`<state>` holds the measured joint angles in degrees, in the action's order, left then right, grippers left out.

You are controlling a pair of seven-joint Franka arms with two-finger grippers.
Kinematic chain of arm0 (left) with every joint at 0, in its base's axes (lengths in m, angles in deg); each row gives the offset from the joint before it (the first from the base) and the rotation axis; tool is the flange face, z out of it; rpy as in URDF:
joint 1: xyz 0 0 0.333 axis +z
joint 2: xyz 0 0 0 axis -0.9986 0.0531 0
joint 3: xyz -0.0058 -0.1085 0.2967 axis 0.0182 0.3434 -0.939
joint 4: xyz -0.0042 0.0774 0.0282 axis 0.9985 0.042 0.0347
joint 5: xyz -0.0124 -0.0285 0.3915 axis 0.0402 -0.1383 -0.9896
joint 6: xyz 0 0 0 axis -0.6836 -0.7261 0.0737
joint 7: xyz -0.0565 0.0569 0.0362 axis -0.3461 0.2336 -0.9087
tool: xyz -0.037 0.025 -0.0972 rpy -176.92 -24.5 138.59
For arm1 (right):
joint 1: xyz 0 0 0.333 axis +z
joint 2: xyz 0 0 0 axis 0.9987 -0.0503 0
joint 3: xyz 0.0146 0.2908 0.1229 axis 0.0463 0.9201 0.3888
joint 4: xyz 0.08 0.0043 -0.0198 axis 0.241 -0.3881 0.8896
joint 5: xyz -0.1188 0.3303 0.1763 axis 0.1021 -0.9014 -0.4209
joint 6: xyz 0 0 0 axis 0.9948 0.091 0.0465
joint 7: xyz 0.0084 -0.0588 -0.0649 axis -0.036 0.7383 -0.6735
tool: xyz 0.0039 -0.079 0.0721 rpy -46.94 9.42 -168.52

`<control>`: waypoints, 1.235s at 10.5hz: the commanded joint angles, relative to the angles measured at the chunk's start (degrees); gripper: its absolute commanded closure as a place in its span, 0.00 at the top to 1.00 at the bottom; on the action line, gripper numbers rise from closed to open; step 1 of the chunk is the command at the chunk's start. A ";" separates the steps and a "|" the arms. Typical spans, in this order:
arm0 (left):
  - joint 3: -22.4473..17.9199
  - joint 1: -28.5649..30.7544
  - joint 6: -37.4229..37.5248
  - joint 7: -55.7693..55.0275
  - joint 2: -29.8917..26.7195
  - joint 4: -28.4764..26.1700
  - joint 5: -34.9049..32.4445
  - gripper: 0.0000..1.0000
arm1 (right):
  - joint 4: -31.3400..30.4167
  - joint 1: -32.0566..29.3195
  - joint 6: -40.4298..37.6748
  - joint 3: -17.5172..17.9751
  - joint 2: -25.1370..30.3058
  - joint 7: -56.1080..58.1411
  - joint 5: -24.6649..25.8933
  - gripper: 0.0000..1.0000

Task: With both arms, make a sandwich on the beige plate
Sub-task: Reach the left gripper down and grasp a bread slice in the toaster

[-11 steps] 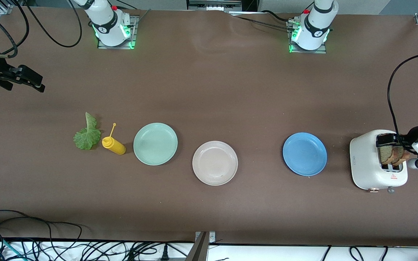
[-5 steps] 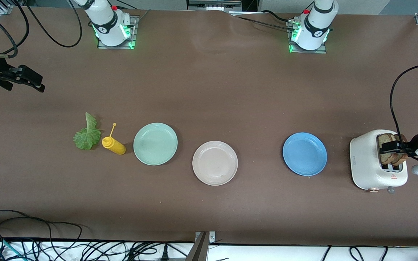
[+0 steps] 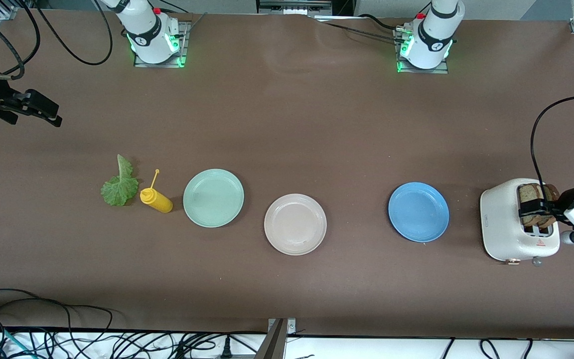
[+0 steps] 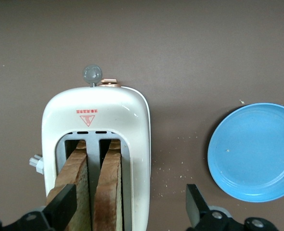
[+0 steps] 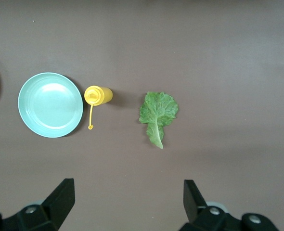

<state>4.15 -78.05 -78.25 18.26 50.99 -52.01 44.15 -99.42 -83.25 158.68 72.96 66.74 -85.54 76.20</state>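
Observation:
I will grab a bread slice by its exposed top crust (image 3: 528, 192) with my left gripper next. This will start the sandwich on the beige plate (image 3: 295, 224).
Two brown bread slices (image 3: 537, 203) stand in the slots of a white toaster (image 3: 503, 219) at the left arm's end of the table. My left gripper (image 3: 536, 207) hangs over the toaster, open and empty. In the left wrist view my left gripper (image 4: 129, 209) spans both slices (image 4: 108, 187) and the toaster's side wall (image 4: 137, 144). The beige plate (image 3: 295, 224) is bare at mid-table. The lettuce leaf (image 3: 119, 187) lies flat toward the right arm's end. My right gripper (image 3: 48, 110) waits open and empty above the table, and its wrist view (image 5: 127, 197) shows the leaf (image 5: 158, 111).
A blue plate (image 3: 418, 212) lies between the toaster and the beige plate. A mint-green plate (image 3: 213, 198) and a yellow squeeze bottle (image 3: 156, 198) on its side lie between the beige plate and the lettuce. Cables run along the table's front edge.
My left gripper has shifted a little along the toaster top toward the front camera, staying open over the bread. The right arm has not moved.

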 commanded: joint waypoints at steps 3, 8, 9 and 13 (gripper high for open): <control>0.24 0.49 -6.37 0.39 -3.89 -8.42 0.66 1.00 | 0.56 0.17 -0.75 0.20 0.29 -0.38 -0.79 1.00; 0.42 1.11 -9.12 1.27 -4.95 -11.69 -0.14 0.77 | 0.73 0.53 -0.75 0.29 0.29 -0.47 -0.79 1.00; 0.42 1.72 -8.94 1.36 -5.04 -11.69 -0.14 0.62 | 0.73 0.53 -0.75 0.37 0.38 -0.47 -0.79 1.00; 0.51 2.69 -8.50 4.26 -6.71 -13.10 -0.40 0.13 | 0.73 0.53 -0.75 0.29 0.29 -0.47 -0.79 1.00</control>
<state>4.16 -75.90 -86.56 20.65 46.66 -62.40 44.15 -99.40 -82.92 158.68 73.51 66.74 -85.55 76.19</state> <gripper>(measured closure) 0.621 0.000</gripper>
